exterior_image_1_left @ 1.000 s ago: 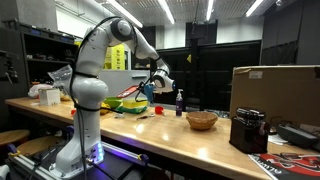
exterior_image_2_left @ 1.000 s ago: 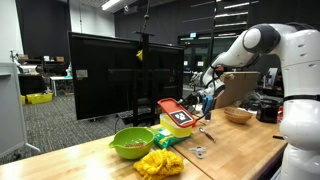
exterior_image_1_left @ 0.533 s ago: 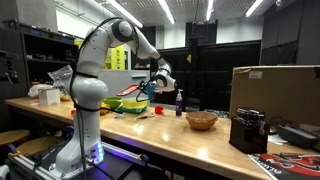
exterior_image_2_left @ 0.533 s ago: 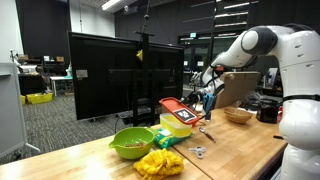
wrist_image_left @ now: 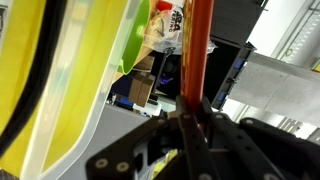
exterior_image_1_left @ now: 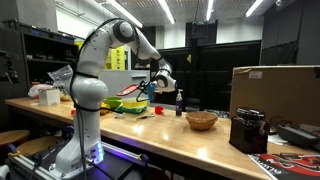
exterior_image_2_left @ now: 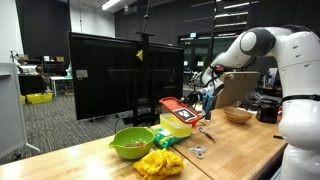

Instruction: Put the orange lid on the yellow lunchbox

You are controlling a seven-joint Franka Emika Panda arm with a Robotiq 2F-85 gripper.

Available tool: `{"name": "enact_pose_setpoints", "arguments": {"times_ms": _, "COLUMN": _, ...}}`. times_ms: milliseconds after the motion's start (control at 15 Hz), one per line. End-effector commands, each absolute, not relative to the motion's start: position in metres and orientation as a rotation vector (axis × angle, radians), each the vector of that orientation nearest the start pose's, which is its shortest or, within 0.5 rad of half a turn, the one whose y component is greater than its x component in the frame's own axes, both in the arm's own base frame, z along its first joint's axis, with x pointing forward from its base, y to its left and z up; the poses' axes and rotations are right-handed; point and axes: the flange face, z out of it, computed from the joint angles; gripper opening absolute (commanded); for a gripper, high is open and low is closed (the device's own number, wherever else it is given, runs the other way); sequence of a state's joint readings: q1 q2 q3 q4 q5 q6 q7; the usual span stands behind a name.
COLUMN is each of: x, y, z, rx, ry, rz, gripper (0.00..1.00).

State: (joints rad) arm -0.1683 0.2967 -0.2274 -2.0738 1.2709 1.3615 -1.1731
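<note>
The low end of the orange lid (exterior_image_2_left: pixel 177 111) is close above the lunchbox's top and the lid would tip onto the lunchbox, so the robot's gripper needs to release the lid.
My gripper (exterior_image_2_left: pixel 203 99) is shut on one edge of the orange lid (exterior_image_2_left: pixel 177 111). It holds the lid tilted just above the yellow lunchbox (exterior_image_2_left: pixel 174 128), with the lid's low end close to the box's top. The white mark on the lid's face shows. In an exterior view the gripper (exterior_image_1_left: pixel 156 84) holds the lid (exterior_image_1_left: pixel 136 92) over the lunchbox (exterior_image_1_left: pixel 127 103). In the wrist view the lid (wrist_image_left: pixel 201 45) appears edge-on as an orange strip between my fingers (wrist_image_left: pixel 191 128). The yellow-green lunchbox wall (wrist_image_left: pixel 70 80) fills the left.
A green bowl (exterior_image_2_left: pixel 130 142) and a crumpled yellow thing (exterior_image_2_left: pixel 158 162) lie at the table's near end. A tan woven bowl (exterior_image_2_left: pixel 238 115) (exterior_image_1_left: pixel 201 120) and a cardboard box (exterior_image_1_left: pixel 275 92) stand further along. A dark bottle (exterior_image_1_left: pixel 180 102) and a black device (exterior_image_1_left: pixel 248 130) also stand on the table.
The gripper and lid have shifted only very slightly over the lunchbox since a second ago. Nothing else has moved.
</note>
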Motion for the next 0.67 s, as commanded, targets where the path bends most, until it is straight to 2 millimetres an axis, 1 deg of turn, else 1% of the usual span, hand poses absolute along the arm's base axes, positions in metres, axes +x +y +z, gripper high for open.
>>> {"name": "enact_pose_setpoints", "arguments": {"times_ms": 0, "x": 0.5235, "y": -0.09, "z": 0.3234, "rx": -1.662, "ry": -0.278, "rz": -0.225, "gripper": 0.03}}
{"name": "enact_pose_setpoints", "arguments": {"times_ms": 467, "x": 0.5244, "y": -0.0921, "z": 0.3252, "rx": -1.67, "ry": -0.295, "rz": -0.228, "gripper": 0.03}}
{"name": "enact_pose_setpoints", "arguments": {"times_ms": 533, "x": 0.5245, "y": -0.092, "z": 0.3254, "rx": -1.67, "ry": -0.297, "rz": -0.227, "gripper": 0.36}}
{"name": "enact_pose_setpoints", "arguments": {"times_ms": 600, "x": 0.5247, "y": -0.0921, "z": 0.3256, "rx": -1.673, "ry": -0.301, "rz": -0.226, "gripper": 0.36}}
